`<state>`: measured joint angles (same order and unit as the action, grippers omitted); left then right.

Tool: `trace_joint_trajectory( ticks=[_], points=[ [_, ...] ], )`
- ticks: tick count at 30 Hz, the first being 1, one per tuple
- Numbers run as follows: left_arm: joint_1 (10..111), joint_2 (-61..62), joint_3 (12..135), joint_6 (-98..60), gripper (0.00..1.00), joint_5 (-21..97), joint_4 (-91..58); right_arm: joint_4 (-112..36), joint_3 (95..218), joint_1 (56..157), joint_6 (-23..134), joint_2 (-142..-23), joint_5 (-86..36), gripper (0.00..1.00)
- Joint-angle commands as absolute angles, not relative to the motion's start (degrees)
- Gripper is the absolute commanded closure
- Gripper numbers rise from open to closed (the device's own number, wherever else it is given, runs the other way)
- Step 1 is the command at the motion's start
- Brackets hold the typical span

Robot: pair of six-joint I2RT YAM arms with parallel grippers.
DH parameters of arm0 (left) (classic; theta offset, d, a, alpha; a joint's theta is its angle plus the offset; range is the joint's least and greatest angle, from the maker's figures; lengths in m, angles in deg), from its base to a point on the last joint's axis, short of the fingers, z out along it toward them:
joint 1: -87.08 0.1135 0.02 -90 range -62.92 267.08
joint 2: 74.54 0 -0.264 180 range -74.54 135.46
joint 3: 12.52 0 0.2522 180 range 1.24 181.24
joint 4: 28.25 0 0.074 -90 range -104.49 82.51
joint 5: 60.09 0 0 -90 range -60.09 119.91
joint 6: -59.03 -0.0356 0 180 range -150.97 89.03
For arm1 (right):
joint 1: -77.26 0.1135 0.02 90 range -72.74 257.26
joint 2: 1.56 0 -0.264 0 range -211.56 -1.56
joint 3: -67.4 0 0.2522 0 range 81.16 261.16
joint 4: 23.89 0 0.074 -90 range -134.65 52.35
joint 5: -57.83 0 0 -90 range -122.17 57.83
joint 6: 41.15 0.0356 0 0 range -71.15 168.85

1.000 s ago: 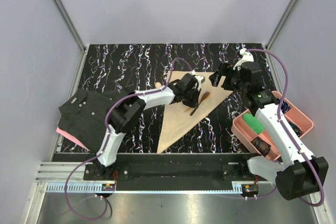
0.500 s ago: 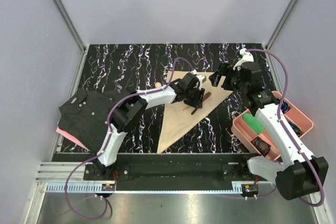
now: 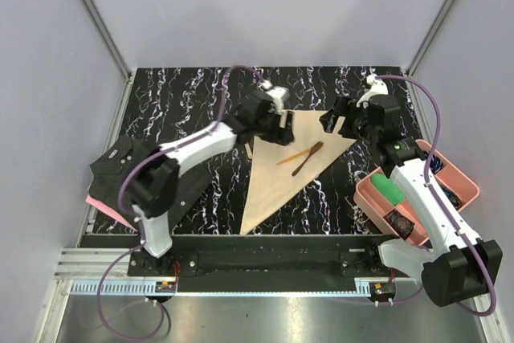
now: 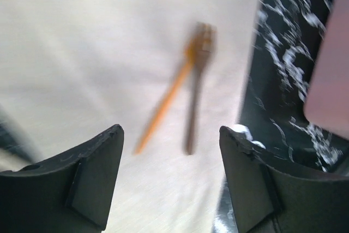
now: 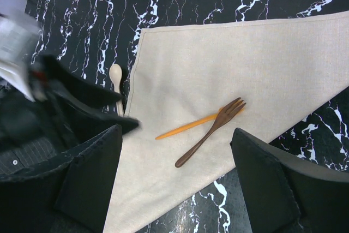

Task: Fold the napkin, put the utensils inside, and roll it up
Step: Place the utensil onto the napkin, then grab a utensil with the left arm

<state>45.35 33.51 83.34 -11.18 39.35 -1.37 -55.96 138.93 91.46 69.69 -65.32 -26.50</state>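
Observation:
The pale wooden spoon [image 5: 115,79] needs to lie next to the fork on the napkin. Next, my left gripper should grab it by its handle, just below the spoon's bowl.
The beige napkin [image 3: 277,174] lies folded into a triangle on the black marbled table. On it rest a thin orange stick [image 5: 188,127] and a dark brown wooden fork [image 5: 211,132], crossing at the fork's tines. A pale wooden spoon [image 5: 115,79] lies on the table just off the napkin's left edge. My left gripper [image 3: 281,132] hovers open over the napkin's far left corner, holding nothing; in its own view the stick [image 4: 163,105] and fork [image 4: 193,96] lie ahead of its fingers, blurred. My right gripper [image 3: 331,120] hangs open above the napkin's right corner, empty.
A dark striped shirt [image 3: 128,170] lies at the left over something pink [image 3: 100,202]. A pink tray [image 3: 418,168] with a green item [image 3: 388,190] and other small things sits at the right, beside my right arm.
My left gripper has opened, let go of the wooden fork on the napkin, and drawn back to the left and away from it. The right arm has not moved.

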Motion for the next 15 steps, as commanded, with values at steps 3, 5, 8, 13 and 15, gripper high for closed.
trace_joint_trajectory(
  ticks=[3,5,8,13,15],
  points=[
    [56.6,27.9,73.1,-9.1,0.30,31.2,-3.5,-53.9,140.0,91.3,69.7,-66.2,-25.2,0.10],
    [58.8,28.5,72.1,-8.1,0.33,30.2,-4.0,-53.8,140.0,91.2,69.7,-66.3,-25.1,0.11],
    [61.0,30.6,70.5,-6.7,0.33,30.1,-5.6,-53.7,140.0,91.2,69.8,-66.2,-25.1,0.10],
    [62.8,33.0,69.5,-5.1,0.34,33.0,-9.6,-53.8,139.9,91.3,69.8,-66.1,-25.0,0.10],
    [63.1,34.4,69.4,-4.9,0.35,34.7,-11.7,-53.8,139.9,91.3,69.9,-66.2,-24.9,0.10]
  ],
)
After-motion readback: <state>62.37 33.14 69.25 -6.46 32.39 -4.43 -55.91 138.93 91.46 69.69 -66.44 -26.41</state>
